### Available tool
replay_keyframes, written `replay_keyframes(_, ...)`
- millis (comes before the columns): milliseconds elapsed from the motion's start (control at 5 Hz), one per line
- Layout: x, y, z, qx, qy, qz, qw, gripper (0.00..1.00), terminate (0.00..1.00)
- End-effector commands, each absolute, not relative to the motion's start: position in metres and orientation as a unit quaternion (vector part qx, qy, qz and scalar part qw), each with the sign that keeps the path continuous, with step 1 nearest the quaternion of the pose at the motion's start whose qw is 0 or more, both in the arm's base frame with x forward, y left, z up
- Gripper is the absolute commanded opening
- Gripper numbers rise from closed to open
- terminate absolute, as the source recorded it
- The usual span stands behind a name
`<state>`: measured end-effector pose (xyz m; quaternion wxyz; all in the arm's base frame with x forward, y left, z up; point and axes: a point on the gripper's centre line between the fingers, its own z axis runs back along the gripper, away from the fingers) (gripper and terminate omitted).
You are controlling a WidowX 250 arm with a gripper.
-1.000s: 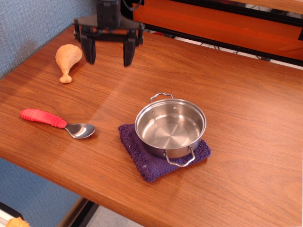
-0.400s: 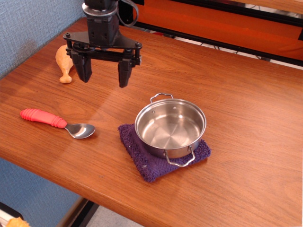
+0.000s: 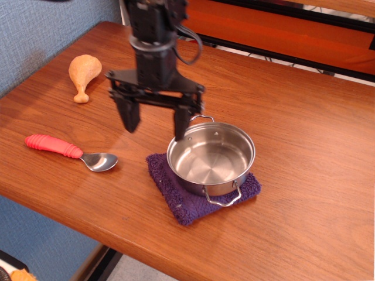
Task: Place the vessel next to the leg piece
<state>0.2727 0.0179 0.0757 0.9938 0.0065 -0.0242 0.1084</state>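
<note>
The pot's round body is wider than my open fingers, so my gripper next needs to go over both sides of the pot's thin rim [image 3: 174, 140] and pick up the pot there.
The vessel [image 3: 211, 157] is a shiny shallow steel pot with two wire loop handles, sitting on a purple cloth [image 3: 181, 196] near the table's front middle. The leg piece [image 3: 83, 72] is a tan-orange toy drumstick lying at the back left of the table. My gripper [image 3: 156, 123] is open and empty, fingers pointing down, hovering just left of the pot's far-left rim. Its right finger [image 3: 182, 122] is close to the pot's rear handle; whether it touches is unclear.
A red-handled metal spoon [image 3: 70, 151] lies at the front left. The wooden table [image 3: 304, 134] has its front edge close below the cloth. A blue wall runs along the left, and an orange panel [image 3: 281, 29] along the back.
My gripper has moved from the back left near the drumstick, forward and right, down toward the pot's left rim. It stays open. The pot, spoon and drumstick have not moved.
</note>
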Motion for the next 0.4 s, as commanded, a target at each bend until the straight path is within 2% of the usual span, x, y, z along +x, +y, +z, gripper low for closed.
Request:
replay_keyframes(0,0.2761,0.0155,0.0535,-0.004,-0.023,0.101,0.995,1.0,0.0)
replay_keyframes(200,0.2808,0.013,0.0456,-0.02,-0.035,0.103,0.994,1.0,0.0)
